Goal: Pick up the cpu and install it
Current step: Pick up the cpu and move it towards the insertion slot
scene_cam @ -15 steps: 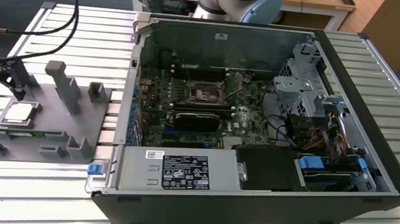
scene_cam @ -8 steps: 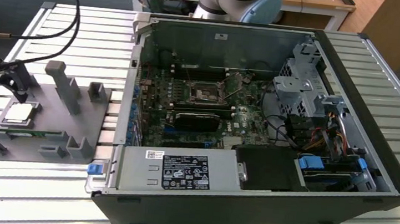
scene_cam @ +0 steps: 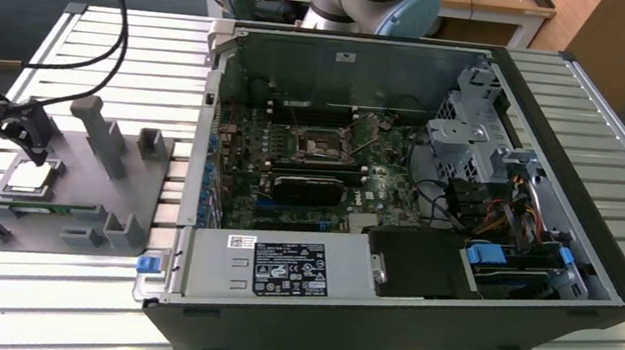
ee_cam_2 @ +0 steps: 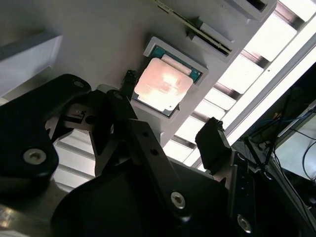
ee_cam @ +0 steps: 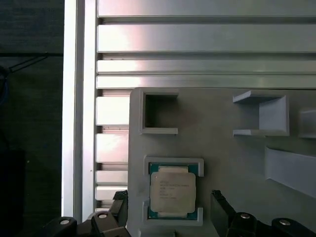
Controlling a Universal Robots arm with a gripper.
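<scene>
My gripper should next take hold of the cpu (scene_cam: 31, 178) by its two opposite side edges, so that it can install the cpu in the motherboard socket (scene_cam: 318, 143).
The cpu (scene_cam: 31, 178), a small square chip with a silvery top, lies flat in a framed pocket of the grey holder plate (scene_cam: 114, 180) at the exterior view's left. My gripper (scene_cam: 28, 148) hangs just above it, open. In both wrist views the two black fingers stand on opposite sides of the cpu (ee_cam_2: 163, 84) (ee_cam: 172, 191), apart from its edges: one finger (ee_cam_2: 129, 81) near one side, the other finger (ee_cam_2: 213, 143) beyond the opposite side. The gripper (ee_cam: 170, 210) holds nothing.
An open computer case (scene_cam: 580, 281) lies to the exterior view's right of the holder, its motherboard (scene_cam: 290, 160) showing a socket (scene_cam: 321, 148) and a black heatsink block (scene_cam: 311, 188). Upright grey posts (scene_cam: 102, 131) rise from the holder. A slatted metal table (scene_cam: 45, 286) carries everything.
</scene>
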